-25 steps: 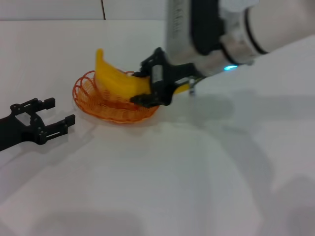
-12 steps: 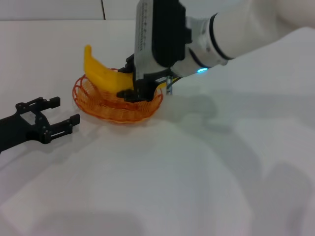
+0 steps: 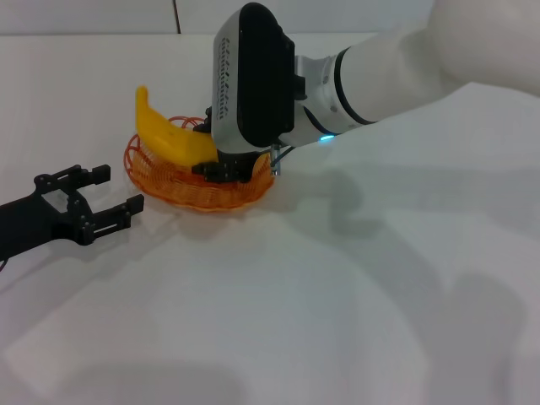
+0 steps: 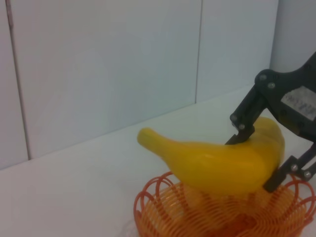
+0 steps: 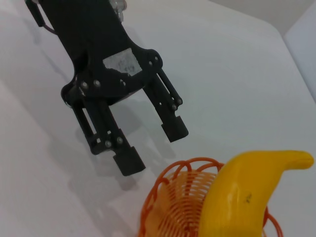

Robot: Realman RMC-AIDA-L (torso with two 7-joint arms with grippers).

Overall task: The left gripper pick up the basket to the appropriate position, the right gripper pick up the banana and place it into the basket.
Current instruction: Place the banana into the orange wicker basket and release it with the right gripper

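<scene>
The banana's lower side [image 3: 173, 154] hangs inside the orange basket's rim [image 3: 135, 169] in the head view. The banana would rest there, so it is now time for my right gripper to release it.
The orange wire basket [image 3: 181, 187] rests on the white table. My right gripper [image 3: 221, 167] is shut on the yellow banana [image 3: 169, 135] and holds it over the basket, one end tilted up past the far-left rim. In the left wrist view the right gripper [image 4: 259, 158] clamps the banana [image 4: 212, 165] just above the basket [image 4: 163, 207]. My left gripper [image 3: 121, 187] is open and empty on the table, left of the basket and apart from it. The right wrist view shows the left gripper [image 5: 154, 149] open, beside the basket [image 5: 180, 202] and banana [image 5: 247, 197].
The white table [image 3: 337, 295] extends in front and to the right. A white wall [image 4: 123, 64] stands behind the table. The bulky white right arm [image 3: 396, 59] reaches in from the upper right over the basket.
My right gripper has carried the banana leftward and lower over the basket. My left gripper has shifted slightly toward the basket, still open.
</scene>
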